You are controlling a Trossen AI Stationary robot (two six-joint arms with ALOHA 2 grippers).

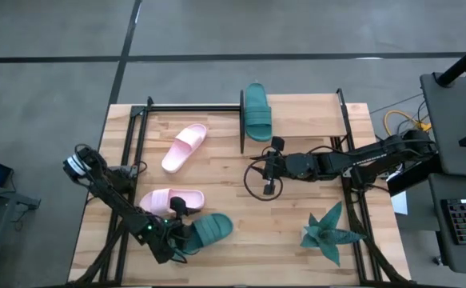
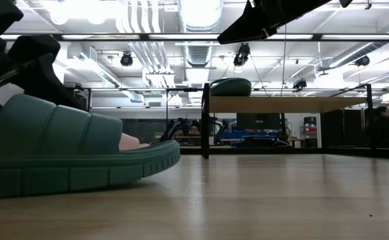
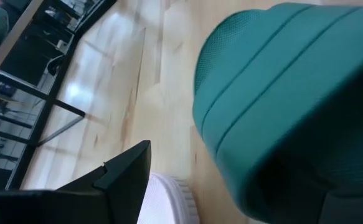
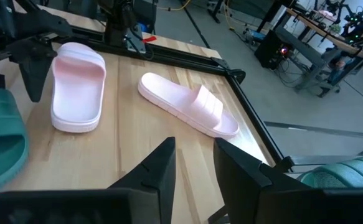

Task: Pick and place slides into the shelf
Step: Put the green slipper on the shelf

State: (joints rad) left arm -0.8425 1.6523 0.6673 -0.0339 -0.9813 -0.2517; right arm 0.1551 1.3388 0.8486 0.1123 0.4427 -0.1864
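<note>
The teal slide goes on the shelf board (image 1: 306, 117), so my left gripper should grab its ribbed strap next.
A dark teal slide (image 1: 210, 230) lies sole-down near the table's front left; in the low view it (image 2: 67, 157) fills the left. My left gripper (image 1: 180, 238) is open, low over the slide's heel end. One finger (image 3: 128, 177) stands beside the ribbed strap (image 3: 281, 93); the other is hidden behind it. Two pale pink slides (image 1: 184, 147) (image 1: 171, 200) lie flat on the table. A second teal slide (image 1: 256, 112) rests on the shelf board (image 2: 287, 104). My right gripper (image 1: 269, 178) hovers mid-table, its fingers (image 4: 159, 171) a narrow gap apart with nothing between. My left gripper comes at the teal slide's strap (image 3: 231, 143) slanting down from the table's left side. The strap hides one finger, and I cannot tell whether either finger touches it. The slide lies flat on the table.
A teal spiky star-shaped plant (image 1: 328, 232) stands at the front right. The shelf's black uprights (image 1: 242, 120) rise at the far side. Black frame rails (image 1: 129, 160) run along the table's left and right edges. Bare wood lies between the slides and the plant.
</note>
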